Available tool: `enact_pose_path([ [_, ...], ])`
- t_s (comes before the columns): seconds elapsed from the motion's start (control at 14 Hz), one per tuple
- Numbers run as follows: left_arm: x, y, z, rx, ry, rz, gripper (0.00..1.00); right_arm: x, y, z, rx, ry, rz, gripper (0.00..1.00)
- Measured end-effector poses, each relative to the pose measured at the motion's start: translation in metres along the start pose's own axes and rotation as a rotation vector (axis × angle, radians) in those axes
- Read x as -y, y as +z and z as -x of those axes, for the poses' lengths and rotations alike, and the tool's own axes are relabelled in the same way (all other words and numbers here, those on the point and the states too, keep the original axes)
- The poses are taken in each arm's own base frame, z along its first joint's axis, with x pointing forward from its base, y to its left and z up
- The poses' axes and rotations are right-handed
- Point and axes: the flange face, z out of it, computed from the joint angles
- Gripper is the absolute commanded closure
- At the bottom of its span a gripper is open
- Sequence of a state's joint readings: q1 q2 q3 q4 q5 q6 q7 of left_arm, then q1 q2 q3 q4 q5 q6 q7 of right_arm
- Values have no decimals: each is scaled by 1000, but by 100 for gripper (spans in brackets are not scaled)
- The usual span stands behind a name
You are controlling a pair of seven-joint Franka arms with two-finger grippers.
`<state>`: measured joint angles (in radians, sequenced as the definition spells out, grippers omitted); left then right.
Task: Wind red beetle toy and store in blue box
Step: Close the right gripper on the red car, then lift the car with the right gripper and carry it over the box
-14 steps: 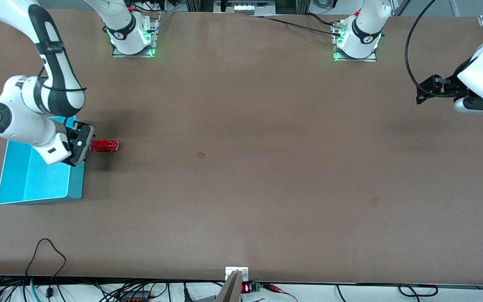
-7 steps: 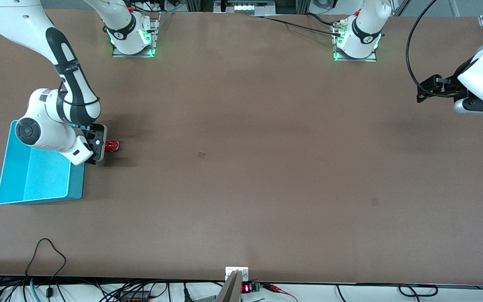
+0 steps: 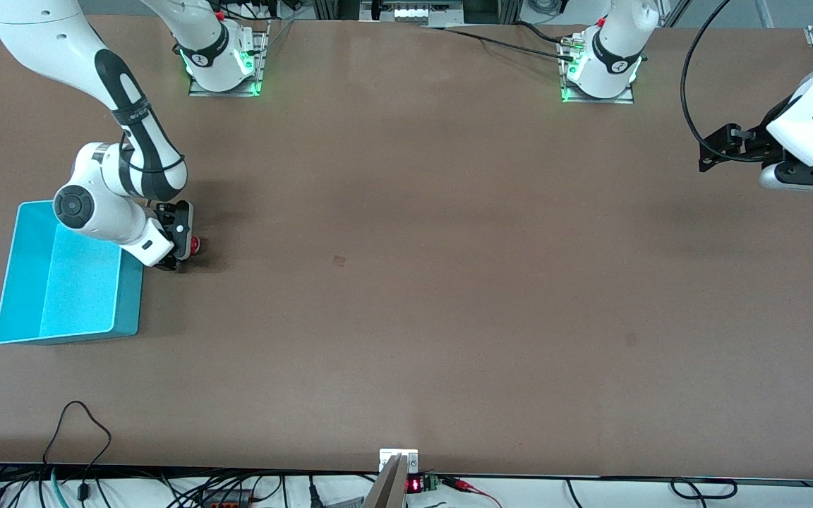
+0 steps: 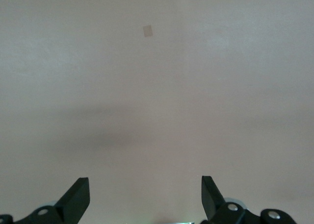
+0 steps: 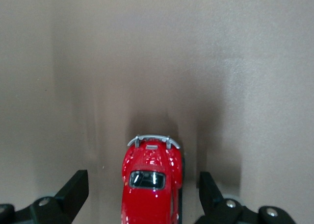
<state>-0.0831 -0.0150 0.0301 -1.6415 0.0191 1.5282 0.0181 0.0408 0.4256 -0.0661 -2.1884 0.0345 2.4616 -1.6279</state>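
My fingers stand on either side of the red beetle toy, level with its dark window (image 5: pixel 147 179). It is now time for my right gripper to close, which would catch the toy.
The red beetle toy (image 5: pixel 151 185) stands on the brown table beside the blue box (image 3: pixel 68 279), on the box's side toward the left arm's end. In the front view only its tip (image 3: pixel 195 245) shows past my right hand. My right gripper (image 5: pixel 142 192) is open, low over the toy, one finger on each side of it with gaps. In the front view it (image 3: pixel 182 243) sits just beside the box. The blue box is empty. My left gripper (image 4: pixel 145 194) is open and empty, held in the air at its own end of the table (image 3: pixel 713 152), where it waits.
The brown table top (image 3: pixel 406 282) is bare apart from a small pale mark (image 3: pixel 339 260) near its middle, also in the left wrist view (image 4: pixel 147 31). Cables and a small display (image 3: pixel 413 485) lie along the edge nearest the front camera.
My right gripper has moved off the blue box toward the left arm's end and come down over the toy, which is now mostly hidden in the front view. The left arm has barely moved.
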Motion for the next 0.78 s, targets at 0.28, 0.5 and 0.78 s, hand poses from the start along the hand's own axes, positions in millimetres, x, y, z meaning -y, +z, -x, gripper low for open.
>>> enact_pose_path([
  [0.28, -1, 0, 0, 2, 3, 0, 0, -3, -1, -2, 5, -38, 53, 43],
  [0.5, -3, 1, 0, 6, 7, -1, 0, -3, -1, -2, 5, -41, 57, 69],
  [0.78, -6, 1, 1, 8, 11, -1, 0, -3, -4, -2, 5, -49, 62, 83],
])
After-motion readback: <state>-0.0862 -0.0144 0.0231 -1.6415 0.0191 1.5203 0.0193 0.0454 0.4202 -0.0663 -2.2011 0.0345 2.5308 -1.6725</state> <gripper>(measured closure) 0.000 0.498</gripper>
